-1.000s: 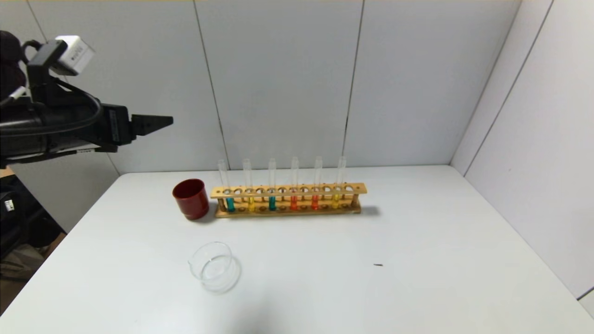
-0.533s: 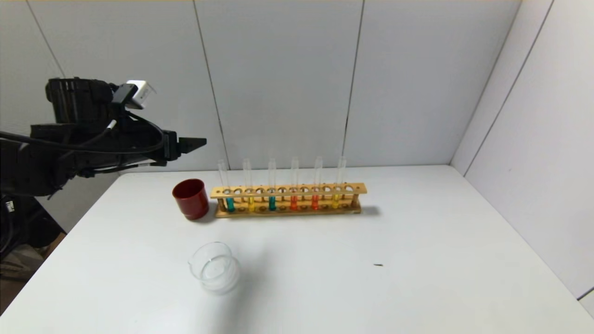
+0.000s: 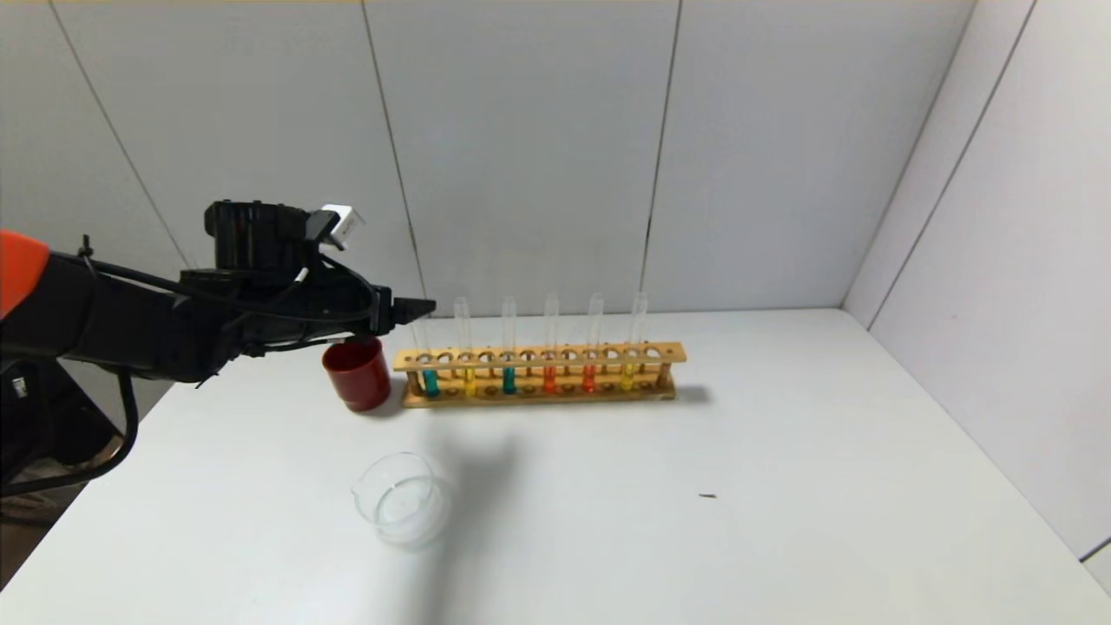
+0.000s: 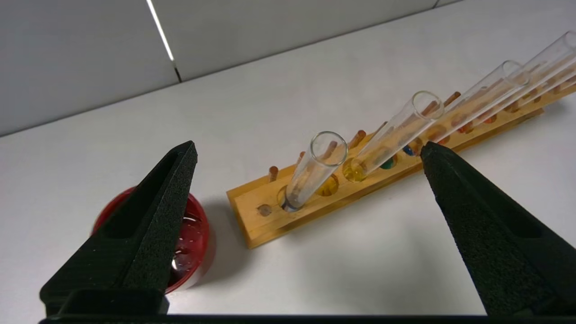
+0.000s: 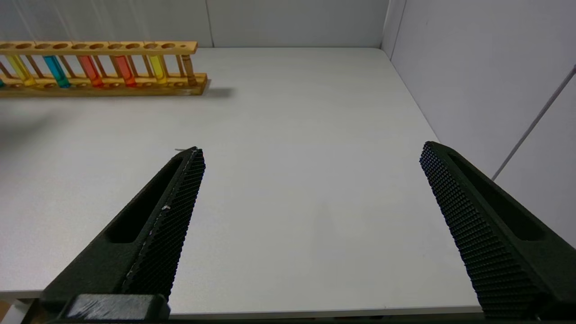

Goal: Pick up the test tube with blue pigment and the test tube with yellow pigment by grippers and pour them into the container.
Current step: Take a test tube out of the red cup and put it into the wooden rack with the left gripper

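The wooden rack closes around the blue test tube's lower end. My left gripper grabs the tube by its bare upper part next.
A wooden rack holds several tubes at the back of the table. The test tube with blue pigment stands at its left end. It also shows in the left wrist view. Test tubes with yellow pigment stand second from the left and at the right end. My left gripper is open and empty, its tips level with the blue tube's top. The tube's mouth shows between the spread fingers. The glass container sits in front. My right gripper is open and empty, well above the table's right front.
A dark red cup stands just left of the rack, below my left arm, and shows beside one left finger. A darker teal tube and two orange-red tubes are also in the rack. Grey walls stand behind and to the right.
My left arm has come down and moved right from high by the wall to the left end of the rack. Nothing on the table has moved.
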